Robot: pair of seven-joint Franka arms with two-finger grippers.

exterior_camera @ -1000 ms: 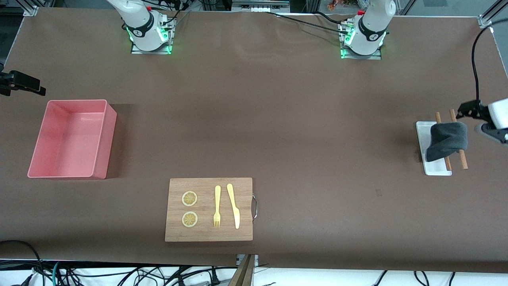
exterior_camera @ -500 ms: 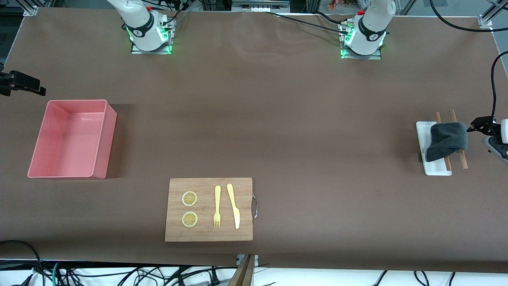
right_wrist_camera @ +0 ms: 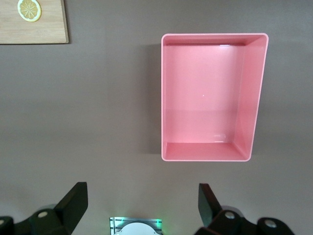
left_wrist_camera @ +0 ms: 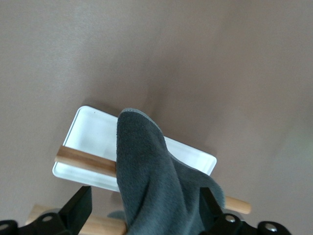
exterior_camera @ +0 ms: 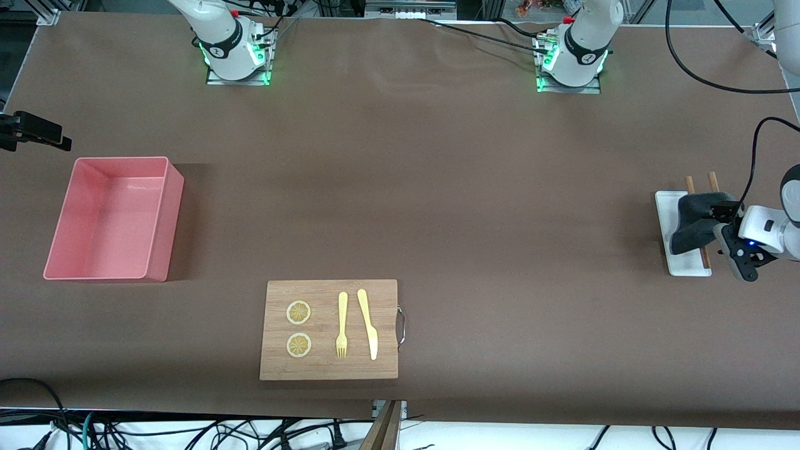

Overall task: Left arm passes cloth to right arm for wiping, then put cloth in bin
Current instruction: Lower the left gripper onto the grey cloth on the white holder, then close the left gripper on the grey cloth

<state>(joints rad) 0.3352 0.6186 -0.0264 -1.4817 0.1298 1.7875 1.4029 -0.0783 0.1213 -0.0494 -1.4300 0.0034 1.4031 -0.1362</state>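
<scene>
I should next pick up the dark grey cloth with my left gripper by its fold draped over the wooden rods, to pass it over for wiping.
The dark grey cloth [exterior_camera: 690, 224] hangs over two wooden rods [exterior_camera: 689, 183] on a small white tray [exterior_camera: 662, 206] at the left arm's end of the table. My left gripper [exterior_camera: 727, 236] is open at the cloth. In the left wrist view its fingers stand on either side of the cloth [left_wrist_camera: 146, 166], apart from it, and the gripper [left_wrist_camera: 144, 215] is not closed on it. The pink bin [exterior_camera: 170, 212] stands empty at the right arm's end. My right gripper [right_wrist_camera: 142, 210] is open and empty, high over the table beside the bin [right_wrist_camera: 255, 98]. It shows at the left edge of the front view.
A wooden board [exterior_camera: 387, 300] with two lemon slices [exterior_camera: 299, 312], a fork [exterior_camera: 342, 325] and a knife [exterior_camera: 369, 324] lies near the front edge, mid-table. Its corner shows in the right wrist view [right_wrist_camera: 49, 29]. The tray [left_wrist_camera: 93, 129] and a rod [left_wrist_camera: 83, 160] show under the cloth.
My left gripper has swung from the table's end toward the front camera and in to the cloth, now straddling it. The cloth and the right arm have not moved.
</scene>
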